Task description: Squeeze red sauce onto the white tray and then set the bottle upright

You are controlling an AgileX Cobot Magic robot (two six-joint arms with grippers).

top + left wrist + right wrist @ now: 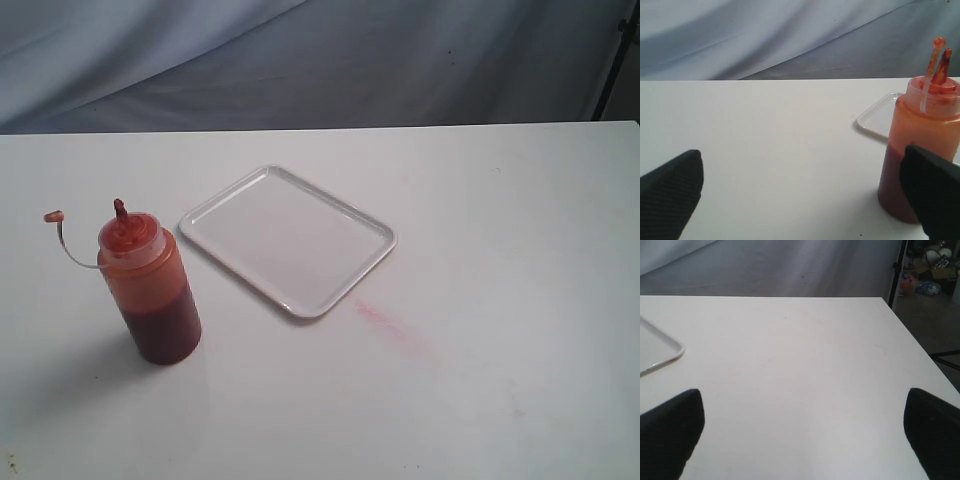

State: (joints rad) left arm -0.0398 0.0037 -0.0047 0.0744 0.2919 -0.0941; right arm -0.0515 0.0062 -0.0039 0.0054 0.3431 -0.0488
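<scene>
My left gripper grabs the bottle by its squeezable body [154, 300] next, to squeeze red sauce onto the white tray [287, 240].
The bottle [150, 290] stands upright on the table at the left, its small cap [53, 216] hanging off on a thin tether. Red sauce [165, 330] shows dark through its lower half. The white tray [287, 240] lies to its right, with nothing on it. Neither gripper appears in the exterior view. In the left wrist view my left gripper [805, 192] is open over bare table, and the bottle [920, 145] stands just beyond one of its fingers [935, 195]. My right gripper [805, 432] is open over bare table, with a corner of the tray [657, 352] off to one side.
A faint pink smear [385, 322] marks the white table [480, 380] beside the tray's near corner. A grey cloth backdrop [300, 60] hangs behind the table's far edge. The table's right edge and a dark stand [896, 275] show in the right wrist view.
</scene>
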